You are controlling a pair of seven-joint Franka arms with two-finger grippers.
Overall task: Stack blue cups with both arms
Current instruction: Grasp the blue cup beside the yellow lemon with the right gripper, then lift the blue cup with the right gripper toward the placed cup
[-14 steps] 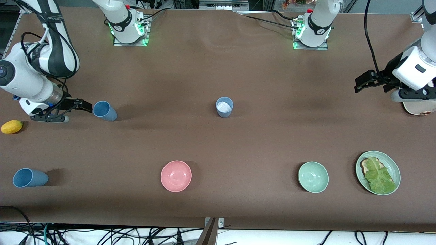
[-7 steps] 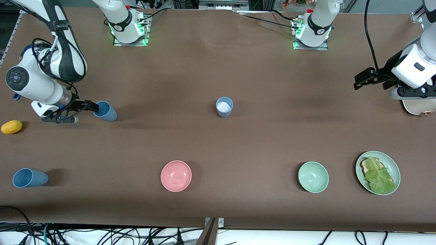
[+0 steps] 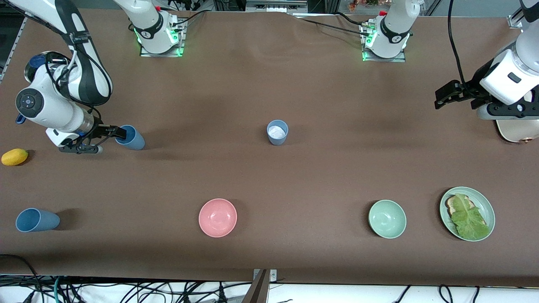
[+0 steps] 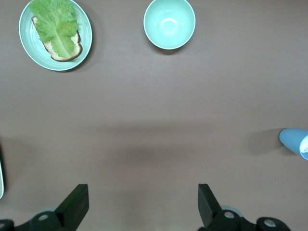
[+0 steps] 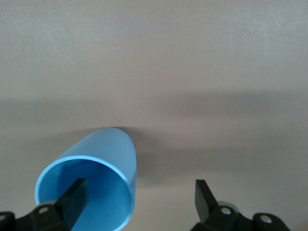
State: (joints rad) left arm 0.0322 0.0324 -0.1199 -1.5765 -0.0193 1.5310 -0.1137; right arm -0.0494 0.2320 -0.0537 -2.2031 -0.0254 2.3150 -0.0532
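Observation:
My right gripper grips the sky-blue cup by its rim next, to stack the cup into the paler blue cup.
A sky-blue cup sits toward the right arm's end of the table, its mouth turned to my right gripper. That gripper is open: one finger is inside the cup's mouth, the other is outside over bare table. A paler blue cup with a whitish inside stands mid-table and shows at the edge of the left wrist view. Another blue cup is nearer the front camera. My left gripper hangs open and empty over the left arm's end of the table.
A pink bowl, a pale green bowl and a green plate with toast and lettuce sit along the side nearest the front camera. A yellow fruit lies beside the right arm. A pale round board lies under the left arm.
My right gripper has moved in on the sky-blue cup, and one finger has slid into its mouth. The left arm has drifted slightly toward its base.

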